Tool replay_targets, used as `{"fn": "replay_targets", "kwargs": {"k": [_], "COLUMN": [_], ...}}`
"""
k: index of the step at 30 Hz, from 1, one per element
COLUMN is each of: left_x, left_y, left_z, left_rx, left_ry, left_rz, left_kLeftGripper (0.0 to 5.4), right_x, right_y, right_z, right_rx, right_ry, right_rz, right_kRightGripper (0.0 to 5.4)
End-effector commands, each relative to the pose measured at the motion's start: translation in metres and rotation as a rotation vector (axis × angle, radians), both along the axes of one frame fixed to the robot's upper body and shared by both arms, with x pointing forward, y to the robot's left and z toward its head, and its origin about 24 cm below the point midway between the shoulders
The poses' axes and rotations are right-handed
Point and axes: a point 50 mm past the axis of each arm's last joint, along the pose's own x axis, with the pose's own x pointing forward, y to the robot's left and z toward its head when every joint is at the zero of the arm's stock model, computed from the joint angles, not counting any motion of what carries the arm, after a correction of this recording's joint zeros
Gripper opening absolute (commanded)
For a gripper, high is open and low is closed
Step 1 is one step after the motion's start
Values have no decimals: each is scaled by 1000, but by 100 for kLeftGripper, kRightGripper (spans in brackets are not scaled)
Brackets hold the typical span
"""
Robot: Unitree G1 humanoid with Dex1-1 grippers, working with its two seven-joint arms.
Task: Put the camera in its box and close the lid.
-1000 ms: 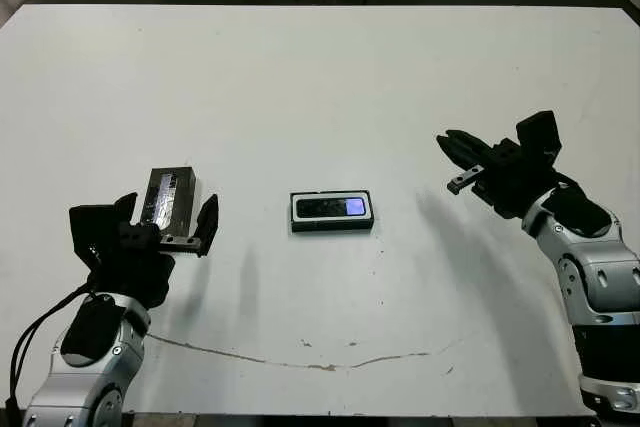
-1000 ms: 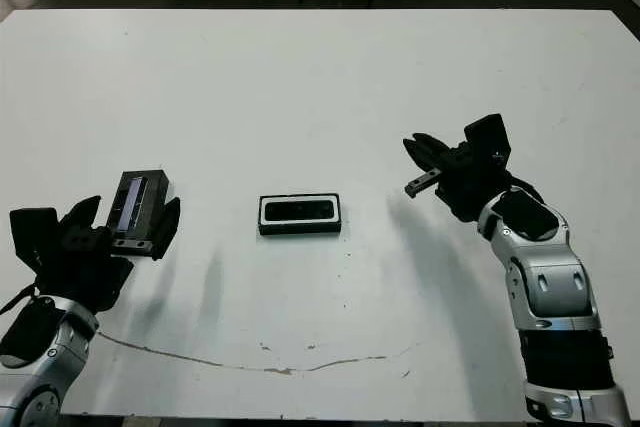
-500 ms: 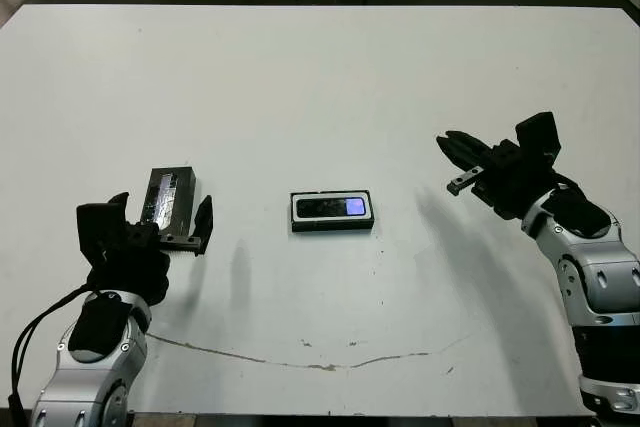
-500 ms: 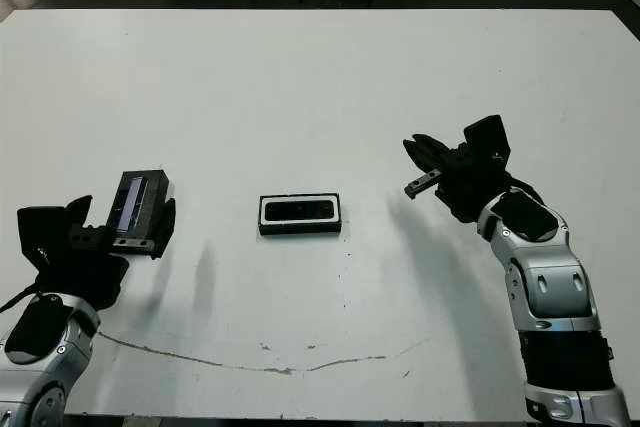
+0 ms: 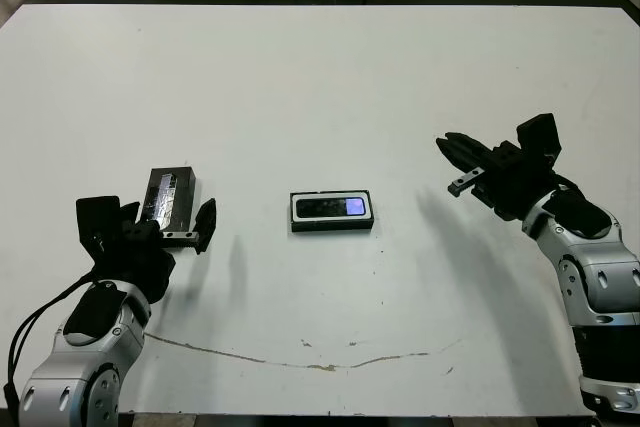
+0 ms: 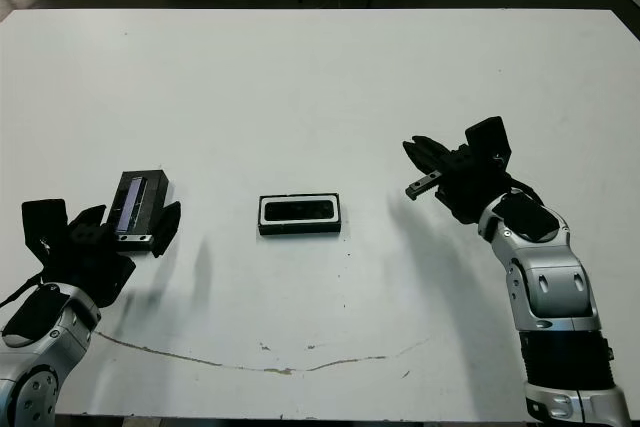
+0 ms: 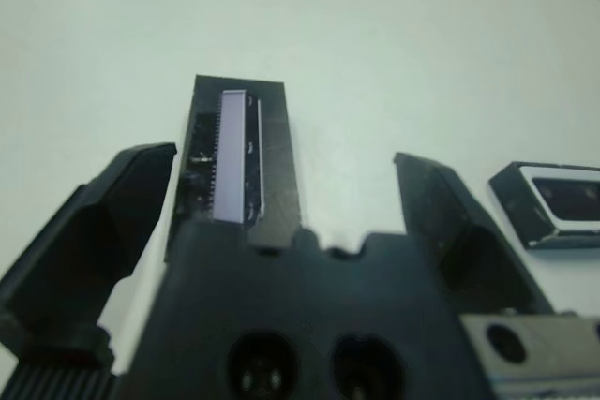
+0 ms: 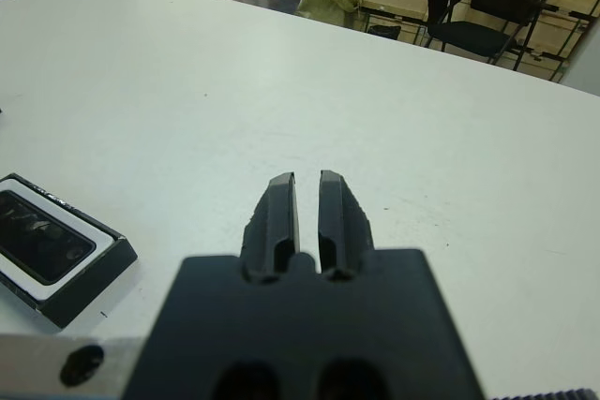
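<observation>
The robot's left hand will grab the lid's long sides next, because the lid (image 5: 168,197) (image 7: 236,152) is narrow across.
The box (image 5: 297,213), a black tray with white lining, lies at the table's middle. The camera (image 5: 325,208) lies inside it, its bluish-purple patch facing up. The lid (image 5: 168,197), black with a pale strip window, lies flat at the left, apart from the box. My left gripper (image 5: 155,232) is open. Its fingers (image 7: 103,213) stand on either side of the lid's (image 7: 239,161) near end without touching it. At the right, my right gripper (image 5: 458,159) hovers shut and holds nothing, pointing past the box (image 8: 52,250) toward the table's far left.
A thin brown line (image 5: 300,357) runs across the white table (image 5: 320,77) near its front edge. Beyond the far edge are dark floor and furniture legs. The right wrist view shows a chair (image 8: 487,7) and shelves past the table.
My left gripper has tipped slightly downward, still open around the lid's end. Lid, box, camera and right arm have not moved.
</observation>
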Motion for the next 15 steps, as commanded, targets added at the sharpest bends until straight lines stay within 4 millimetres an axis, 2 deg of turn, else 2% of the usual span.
{"fn": "replay_targets", "kwargs": {"k": [1, 15], "left_x": [-1, 1], "left_y": [5, 6], "left_z": [-6, -14], "left_rx": [32, 53], "left_ry": [43, 21], "left_rz": [16, 38], "left_kLeftGripper": [538, 538], "right_x": [-3, -2], "right_y": [-3, -5], "right_z": [-7, -11], "right_rx": [-12, 22], "right_ry": [32, 40], "right_rz": [-15, -1], "right_kRightGripper": [0, 0]}}
